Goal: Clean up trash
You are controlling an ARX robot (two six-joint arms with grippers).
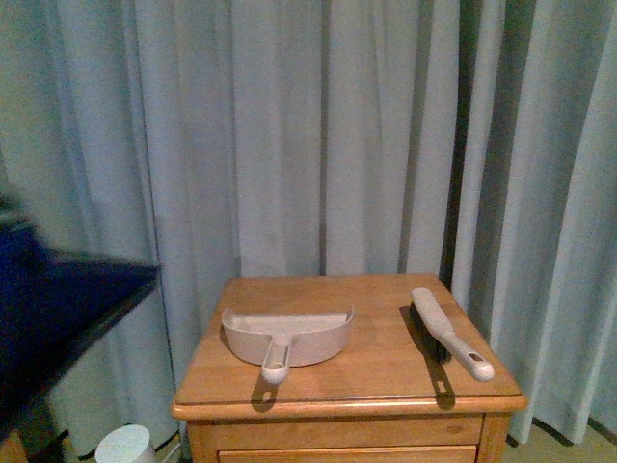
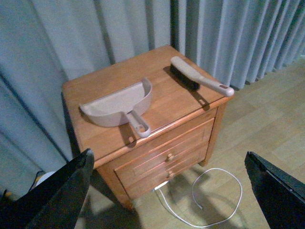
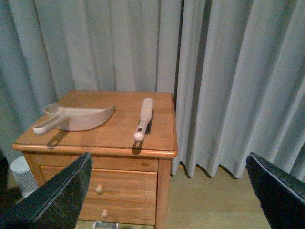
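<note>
My left gripper grabs the dustpan by its narrow handle [image 1: 277, 360] next, since the dustpan's wide scoop is broader than the gripper's fingers span.
No crumpled white wad of trash shows in any view. A mauve dustpan [image 1: 287, 338] lies on the wooden nightstand [image 1: 376, 386], handle toward the front edge; it also shows in the left wrist view [image 2: 119, 102] and the right wrist view [image 3: 76, 118]. A hand brush [image 1: 445, 333] lies to its right, and shows in the left wrist view [image 2: 198, 78] and the right wrist view [image 3: 144, 118]. My left gripper [image 2: 171, 191] is open and empty, well back from the nightstand, above the floor. My right gripper [image 3: 169, 191] is open and empty, also back from it.
Grey curtains [image 1: 318, 135] hang behind the nightstand. A dark blue surface [image 1: 58, 309] juts in at the left. A white round bin [image 1: 123, 446] stands on the floor at the lower left. A white cable [image 2: 209, 191] loops on the floor before the drawers [image 2: 167, 155].
</note>
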